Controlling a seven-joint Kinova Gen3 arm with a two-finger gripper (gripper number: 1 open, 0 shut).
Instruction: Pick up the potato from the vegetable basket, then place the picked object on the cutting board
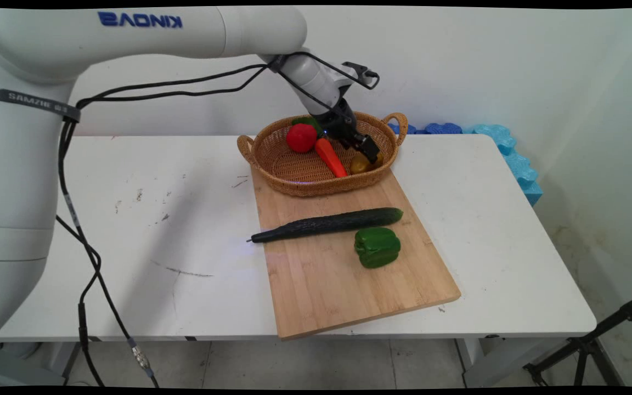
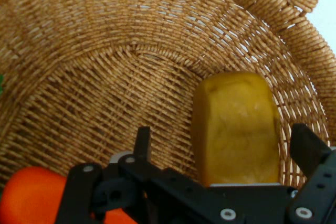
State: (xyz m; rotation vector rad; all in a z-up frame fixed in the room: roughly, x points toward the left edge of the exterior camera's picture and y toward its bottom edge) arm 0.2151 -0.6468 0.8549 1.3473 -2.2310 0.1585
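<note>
My gripper grabs the yellow-brown potato around its rounded middle (image 2: 235, 129) next, to move it out of the basket (image 2: 115, 82).
My gripper (image 1: 370, 151) reaches down into the right end of a woven basket (image 1: 294, 187). In the hand view the gripper (image 2: 226, 148) is open, and a yellow-brown potato-like vegetable (image 2: 236, 124) stands between its fingers, closer to the right one (image 2: 308, 148). The left finger (image 2: 143, 143) stays clear of it. From the main view the same vegetable (image 1: 359, 163) shows just under the hand. An orange carrot (image 1: 331, 158) lies beside it, and a red vegetable with a green top (image 1: 301, 137) sits further left. The carrot (image 2: 31, 195) shows at the hand view's lower left, over the basket's weave (image 2: 131, 51).
The basket rests on the far end of a wooden cutting board (image 1: 349, 296). A long dark cucumber (image 1: 327, 224) and a green bell pepper (image 1: 377, 247) lie on the board. Blue foam (image 1: 513, 159) lines the back right edge. A black tripod (image 1: 596, 340) stands at lower right.
</note>
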